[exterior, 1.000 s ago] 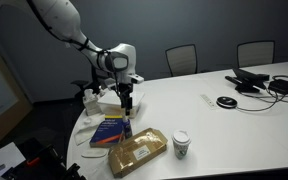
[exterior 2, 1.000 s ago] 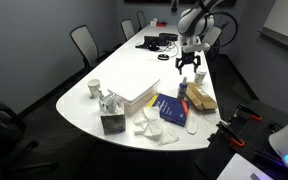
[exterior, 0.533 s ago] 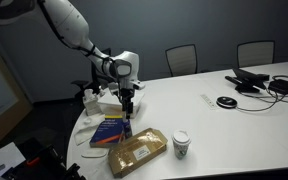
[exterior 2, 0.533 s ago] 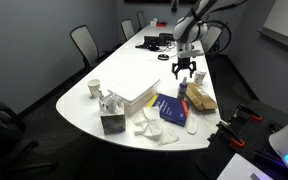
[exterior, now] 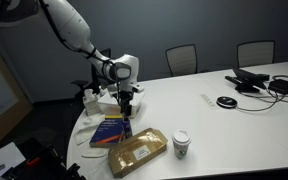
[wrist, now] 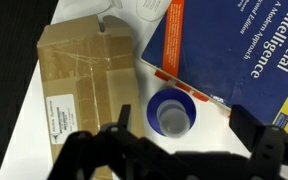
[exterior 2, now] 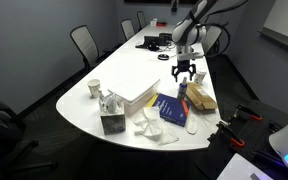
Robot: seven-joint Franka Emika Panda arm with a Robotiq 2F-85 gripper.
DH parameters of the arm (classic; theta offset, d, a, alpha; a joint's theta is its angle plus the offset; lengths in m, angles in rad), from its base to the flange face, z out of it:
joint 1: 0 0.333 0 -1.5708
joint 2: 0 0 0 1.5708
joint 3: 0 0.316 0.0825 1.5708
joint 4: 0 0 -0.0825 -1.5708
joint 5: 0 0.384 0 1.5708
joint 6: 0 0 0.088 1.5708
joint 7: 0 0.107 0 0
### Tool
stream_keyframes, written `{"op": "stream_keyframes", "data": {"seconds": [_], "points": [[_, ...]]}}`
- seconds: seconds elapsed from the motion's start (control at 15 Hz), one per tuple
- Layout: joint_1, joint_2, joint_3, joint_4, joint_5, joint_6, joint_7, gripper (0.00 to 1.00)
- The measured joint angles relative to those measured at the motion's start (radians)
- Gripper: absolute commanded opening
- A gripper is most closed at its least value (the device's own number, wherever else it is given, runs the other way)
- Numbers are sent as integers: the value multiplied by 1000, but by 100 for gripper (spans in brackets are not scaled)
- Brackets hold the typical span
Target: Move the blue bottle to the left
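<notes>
My gripper should close on the bottle now, because the blue bottle's upright top (exterior: 126, 115) (wrist: 172, 119) is between my open fingers and they would hold the bottle.
The blue bottle (wrist: 171, 111) stands upright on the white table, seen from above in the wrist view with its cap up. It stands between the blue book (wrist: 234, 50) and the brown package (wrist: 84, 85). My gripper (wrist: 184, 122) is open, with one finger on each side of the bottle, above it and not touching. In both exterior views the gripper (exterior: 125, 101) (exterior 2: 186, 71) hangs just over the bottle (exterior: 126, 118) (exterior 2: 181, 89).
The blue book (exterior: 109, 131) and the brown package (exterior: 137, 153) lie near the table edge. A paper cup with a white lid (exterior: 181, 144) stands beside the package. A white box (exterior 2: 134, 90), a tissue box (exterior 2: 112, 122), cables (exterior: 269, 84) and chairs (exterior: 181, 59) are around.
My gripper has come down a little toward the blue bottle. The bottle and the other things have not moved.
</notes>
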Motion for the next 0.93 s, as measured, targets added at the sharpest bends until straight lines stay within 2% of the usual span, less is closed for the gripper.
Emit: {"op": "stream_keyframes", "data": {"seconds": [0.6, 0.93], "points": [[1, 5, -2, 0, 0, 0, 0, 5], [7, 5, -8, 1, 0, 0, 1, 8]]}}
